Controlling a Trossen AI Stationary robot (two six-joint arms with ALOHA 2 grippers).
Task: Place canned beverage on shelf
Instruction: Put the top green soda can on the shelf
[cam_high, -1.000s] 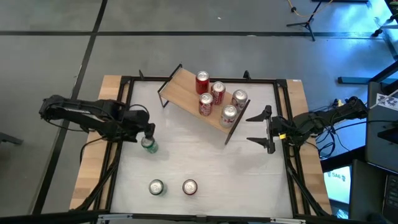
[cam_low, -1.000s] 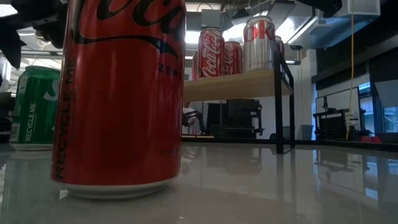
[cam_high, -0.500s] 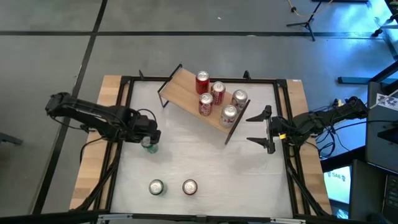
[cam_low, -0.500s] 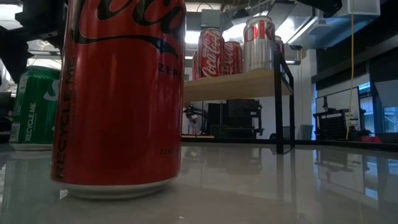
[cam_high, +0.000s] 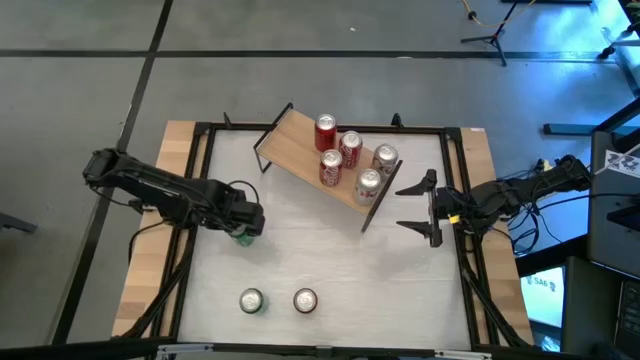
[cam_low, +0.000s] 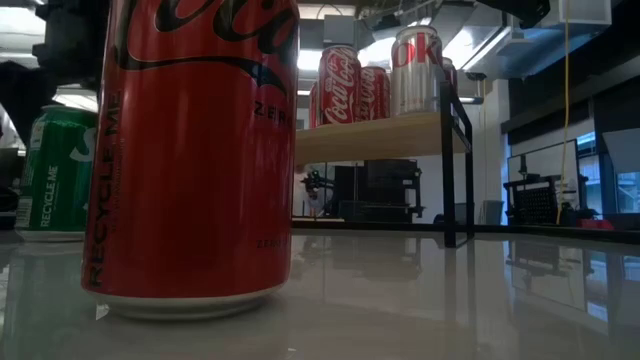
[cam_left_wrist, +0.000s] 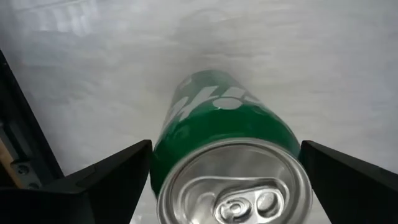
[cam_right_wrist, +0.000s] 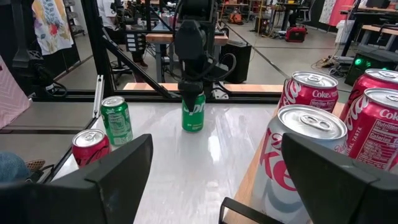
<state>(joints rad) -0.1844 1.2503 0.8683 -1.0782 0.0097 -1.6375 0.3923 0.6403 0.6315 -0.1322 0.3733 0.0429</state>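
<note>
The left gripper's fingers are close beside the green can's upper side (cam_high: 243, 238) (cam_left_wrist: 224, 134) and would hold the can, so the left gripper needs to close now.
A green can (cam_left_wrist: 224, 134) stands upright on the white table at the left; it also shows in the right wrist view (cam_right_wrist: 194, 115) and the low view (cam_low: 55, 170). My left gripper (cam_high: 243, 224) is right above it, pointing down and open, one finger (cam_left_wrist: 106, 180) on each side of the can's top. The light-wood shelf (cam_high: 300, 148) stands aslant at the far middle on black legs, with several red and silver cans (cam_high: 350, 148) on it. My right gripper (cam_high: 430, 208) waits open and empty at the table's right, beside the shelf's end. My left gripper's fingers come from above and stand close against both sides of the green can's upper wall (cam_left_wrist: 168, 146). I cannot tell whether they touch it. The can stands upright on the table.
A second green can (cam_high: 251, 300) and a red can (cam_high: 305, 300) stand near the table's front edge; the red one fills the left of the low view (cam_low: 190, 150). A black frame (cam_high: 200, 180) borders the table. Bare table lies between the cans and the shelf.
My left gripper has moved down and come over the green can, its fingers now on either side of the can's top. The can has stayed where it was.
</note>
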